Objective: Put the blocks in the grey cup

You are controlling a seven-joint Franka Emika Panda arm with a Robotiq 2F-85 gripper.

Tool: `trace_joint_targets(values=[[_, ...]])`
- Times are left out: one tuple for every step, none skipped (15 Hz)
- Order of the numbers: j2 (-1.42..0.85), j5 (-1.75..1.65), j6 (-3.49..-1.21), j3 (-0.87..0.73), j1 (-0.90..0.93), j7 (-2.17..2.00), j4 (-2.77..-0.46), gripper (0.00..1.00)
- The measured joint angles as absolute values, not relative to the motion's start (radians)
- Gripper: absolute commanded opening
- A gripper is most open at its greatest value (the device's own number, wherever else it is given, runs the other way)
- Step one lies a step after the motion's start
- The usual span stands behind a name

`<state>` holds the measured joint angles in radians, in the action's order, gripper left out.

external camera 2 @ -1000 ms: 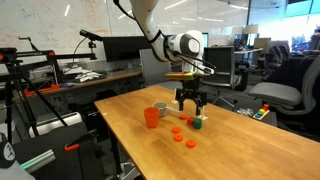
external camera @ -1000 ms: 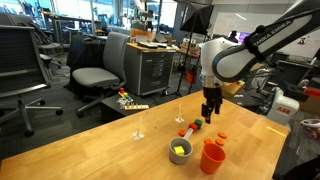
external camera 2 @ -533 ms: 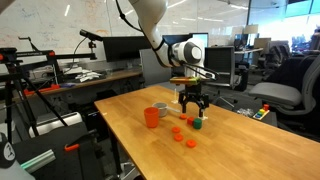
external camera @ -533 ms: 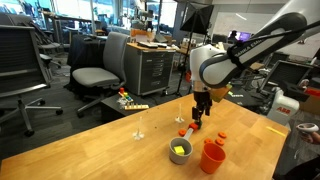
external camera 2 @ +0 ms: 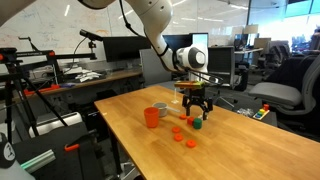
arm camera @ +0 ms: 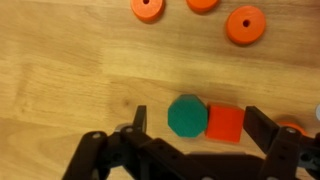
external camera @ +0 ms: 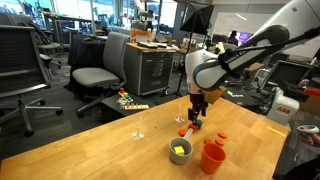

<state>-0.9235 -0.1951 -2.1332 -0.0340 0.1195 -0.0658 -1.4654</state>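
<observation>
I am not ready to close on the green block (external camera: 197, 125) (arm camera: 187, 115) yet and should lower my gripper first. My fingers are above the top of the block between them in an exterior view.
My gripper (arm camera: 200, 128) is open and low over the table, with its fingers on either side of a green octagonal block (arm camera: 187, 115) and a red square block (arm camera: 225, 123) that touch each other. Three orange round blocks (arm camera: 245, 25) lie beyond them. In both exterior views the gripper (external camera: 197, 113) (external camera 2: 195, 108) hangs just above the green block (external camera: 197, 125) (external camera 2: 198, 124). The grey cup (external camera: 172, 156) (external camera 2: 161, 108) holds a yellow block (external camera: 181, 150). It stands beside the orange-red cup (external camera: 212, 157) (external camera 2: 152, 117).
The wooden table (external camera: 110, 150) (external camera 2: 240, 150) carries the cups and the blocks. Two thin upright white stands (external camera: 139, 128) are on the table near the blocks. Office chairs (external camera: 95, 75) and desks stand around it.
The gripper has shifted sideways across the table and come down closer over the green and red blocks. The blocks and cups have not moved.
</observation>
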Motion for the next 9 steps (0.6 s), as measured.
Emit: trace_joint_targets(values=[[-0.931,-0.195,-2.13,-0.033,0.12,-0.064,-1.455,1.0],[-0.94,-0.195,-2.129,-0.032,0.12,-0.062,-1.444,1.0],[-0.949,-0.195,-2.129,-0.031,0.12,-0.061,-1.435,1.0],[-0.959,-0.193,-2.129,-0.027,0.12,-0.058,-1.428,1.0],[-0.968,-0.191,-2.129,-0.024,0.12,-0.055,-1.422,1.0],[-0.976,-0.19,-2.129,-0.02,0.12,-0.053,-1.417,1.0],[-0.985,-0.189,-2.129,-0.016,0.12,-0.052,-1.412,0.76],[-0.992,-0.187,-2.129,-0.013,0.12,-0.051,-1.408,0.72],[-0.998,-0.187,-2.129,-0.011,0.12,-0.048,-1.406,0.66]])
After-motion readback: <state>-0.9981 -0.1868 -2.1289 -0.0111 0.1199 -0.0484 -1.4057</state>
